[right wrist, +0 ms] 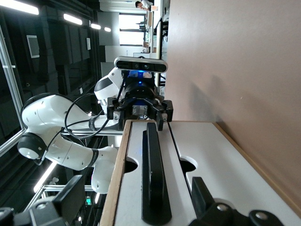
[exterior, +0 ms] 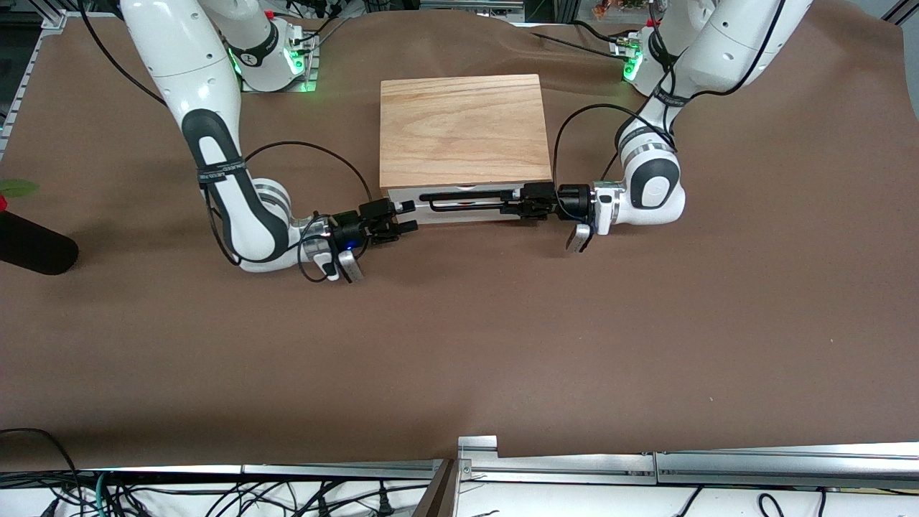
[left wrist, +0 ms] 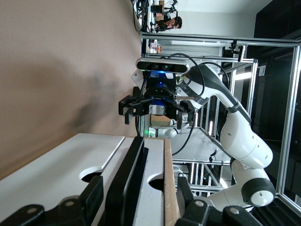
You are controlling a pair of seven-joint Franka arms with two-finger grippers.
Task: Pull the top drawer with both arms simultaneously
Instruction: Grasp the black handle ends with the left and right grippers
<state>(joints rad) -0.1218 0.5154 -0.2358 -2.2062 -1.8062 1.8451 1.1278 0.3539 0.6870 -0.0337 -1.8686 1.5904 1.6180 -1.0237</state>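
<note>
My right gripper grips the top drawer's black bar handle (right wrist: 155, 181) by the handle's end (right wrist: 156, 207) next, to pull the drawer open.
The light-oak cabinet (exterior: 463, 129) stands mid-table, its white front facing the front camera. The top drawer (exterior: 474, 192) looks shut, with its black bar handle (exterior: 467, 195) across the front. My left gripper (exterior: 515, 204) is open at the handle's end toward the left arm's end of the table. In the left wrist view its jaws (left wrist: 137, 190) straddle the handle (left wrist: 129, 174) with gaps on both sides. My right gripper (exterior: 408, 216) is open at the cabinet's corner toward the right arm's end. In the right wrist view (right wrist: 136, 200) the handle's end (right wrist: 154, 202) lies just ahead of its fingers.
A second white drawer front with a half-round cutout sits beneath the top drawer. A black cylinder (exterior: 32, 248) lies at the table edge at the right arm's end. A metal rail (exterior: 646, 463) runs along the table edge nearest the front camera. Brown cloth covers the table.
</note>
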